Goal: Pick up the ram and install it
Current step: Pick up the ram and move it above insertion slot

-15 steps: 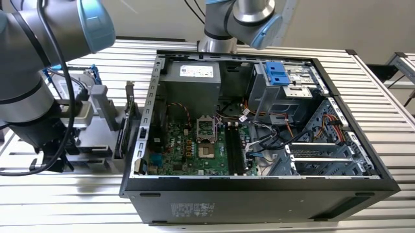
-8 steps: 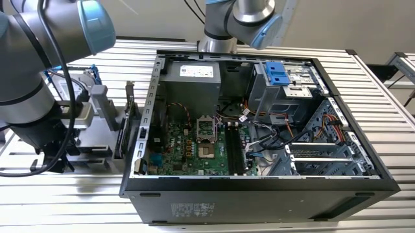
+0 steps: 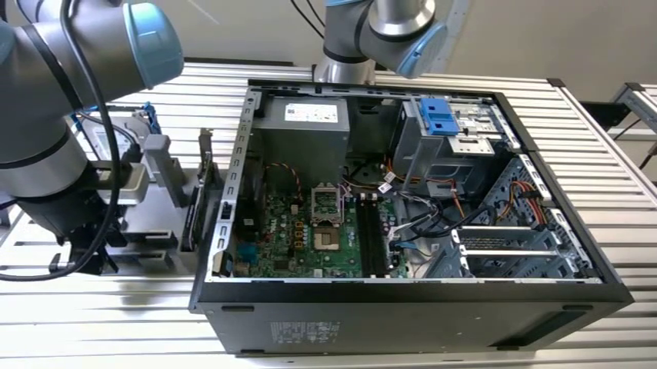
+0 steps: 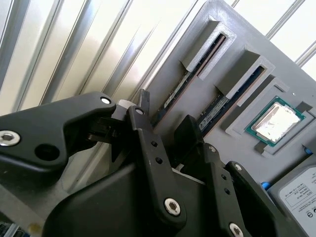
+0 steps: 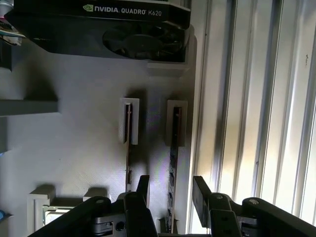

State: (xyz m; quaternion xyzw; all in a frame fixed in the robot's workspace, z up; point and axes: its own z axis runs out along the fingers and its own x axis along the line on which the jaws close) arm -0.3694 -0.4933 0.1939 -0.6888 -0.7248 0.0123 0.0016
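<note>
The ram's contacts must stay free to seat in the memory slot, so I will grab its long top edge (image 5: 172,197) next.
Two ram sticks stand on edge in slots of a grey holder (image 5: 74,148). In both wrist views my gripper (image 5: 171,186) (image 4: 165,116) is open, its black fingers (image 5: 200,190) on either side of the ram (image 5: 173,158) (image 4: 173,96) nearest the holder's edge, with gaps on both sides. The other ram stick (image 5: 129,148) (image 4: 217,106) stands in the neighbouring slot. In the exterior view my arm (image 3: 51,154) hangs over the holder (image 3: 154,231) at that view's left, beside the open computer case (image 3: 411,292). The motherboard's long black memory slots (image 3: 371,231) lie in its middle.
On the holder also sit a graphics card with a fan (image 5: 133,29), a processor chip (image 4: 274,121) and a silver hard drive (image 4: 301,192). Cables (image 3: 431,215) and a drive cage (image 3: 451,138) crowd the case beside the memory slots. A second arm's base (image 3: 380,31) stands behind the case.
</note>
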